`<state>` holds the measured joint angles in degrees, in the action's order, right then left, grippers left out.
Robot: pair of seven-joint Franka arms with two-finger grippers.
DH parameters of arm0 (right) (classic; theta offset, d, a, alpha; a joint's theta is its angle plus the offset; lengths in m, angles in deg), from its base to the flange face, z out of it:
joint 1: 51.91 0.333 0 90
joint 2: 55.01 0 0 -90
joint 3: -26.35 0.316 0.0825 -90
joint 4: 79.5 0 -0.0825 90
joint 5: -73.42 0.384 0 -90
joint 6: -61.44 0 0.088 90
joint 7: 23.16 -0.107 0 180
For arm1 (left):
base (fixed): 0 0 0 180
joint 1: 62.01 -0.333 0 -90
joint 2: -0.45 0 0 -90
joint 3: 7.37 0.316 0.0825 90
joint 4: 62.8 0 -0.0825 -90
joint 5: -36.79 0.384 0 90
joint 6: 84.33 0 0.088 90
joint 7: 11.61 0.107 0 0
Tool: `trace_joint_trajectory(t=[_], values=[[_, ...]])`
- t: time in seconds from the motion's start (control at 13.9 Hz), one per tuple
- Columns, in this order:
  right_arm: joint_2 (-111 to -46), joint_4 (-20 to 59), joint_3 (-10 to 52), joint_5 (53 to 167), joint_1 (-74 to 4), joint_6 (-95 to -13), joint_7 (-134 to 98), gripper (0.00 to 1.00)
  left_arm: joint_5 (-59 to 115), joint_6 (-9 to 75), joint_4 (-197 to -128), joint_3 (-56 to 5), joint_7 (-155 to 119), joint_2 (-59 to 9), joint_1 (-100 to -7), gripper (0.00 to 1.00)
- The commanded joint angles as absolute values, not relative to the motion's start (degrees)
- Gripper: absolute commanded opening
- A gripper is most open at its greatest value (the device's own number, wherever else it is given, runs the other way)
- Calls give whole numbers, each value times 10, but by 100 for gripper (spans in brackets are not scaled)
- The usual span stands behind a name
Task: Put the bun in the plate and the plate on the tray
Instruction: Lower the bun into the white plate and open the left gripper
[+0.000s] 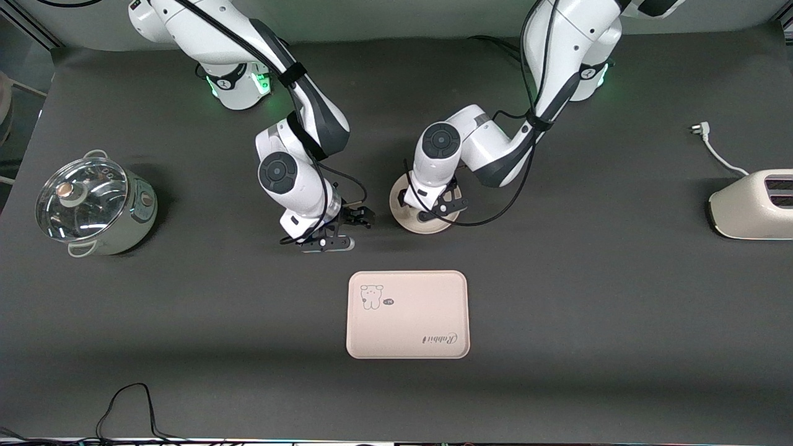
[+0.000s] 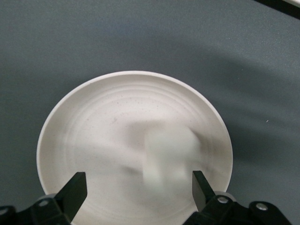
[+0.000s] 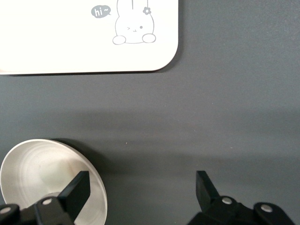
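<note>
The round cream plate has to go on the tray (image 1: 407,314), so my right gripper should next grab it by its rim (image 1: 394,204).
The round cream plate (image 1: 409,222) lies on the dark table, farther from the front camera than the tray (image 1: 407,314). My left gripper (image 1: 433,210) hangs just over the plate and covers most of it. In the left wrist view the plate (image 2: 93,131) fills the lower middle of the picture, with table around it. The off-white bun (image 2: 168,154), blurred, lies in it between the open fingers of my left gripper (image 2: 138,180). My right gripper (image 1: 347,229) is open and empty over bare table beside the plate (image 3: 33,164), toward the right arm's end. The right wrist view shows my right gripper (image 3: 143,180) and the tray's rabbit corner (image 3: 56,42).
A cream electric pot with a glass lid (image 1: 93,204) stands at the right arm's end. A cream toaster (image 1: 753,204) with its white cord and plug (image 1: 712,145) stands at the left arm's end. A black cable (image 1: 130,409) loops at the front edge.
</note>
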<state>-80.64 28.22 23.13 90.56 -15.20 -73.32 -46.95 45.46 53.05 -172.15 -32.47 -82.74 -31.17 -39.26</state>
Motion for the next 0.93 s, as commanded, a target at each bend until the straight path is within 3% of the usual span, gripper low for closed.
trace_joint_trajectory(t=[0.0,0.14,0.43,0.86], values=[[-810,276,232,919,-150,-743,-478,100,467,524,-1727,-322,-845,-299,-388,100],[-813,277,232,918,-147,-743,-478,100,467,509,-1727,-322,-842,-291,-392,100],[-820,280,232,918,-137,-756,-490,100,464,391,-1719,-324,-743,-224,-484,100],[-869,279,236,917,-68,-850,-581,100,459,277,-1620,-325,-572,-201,-630,100]])
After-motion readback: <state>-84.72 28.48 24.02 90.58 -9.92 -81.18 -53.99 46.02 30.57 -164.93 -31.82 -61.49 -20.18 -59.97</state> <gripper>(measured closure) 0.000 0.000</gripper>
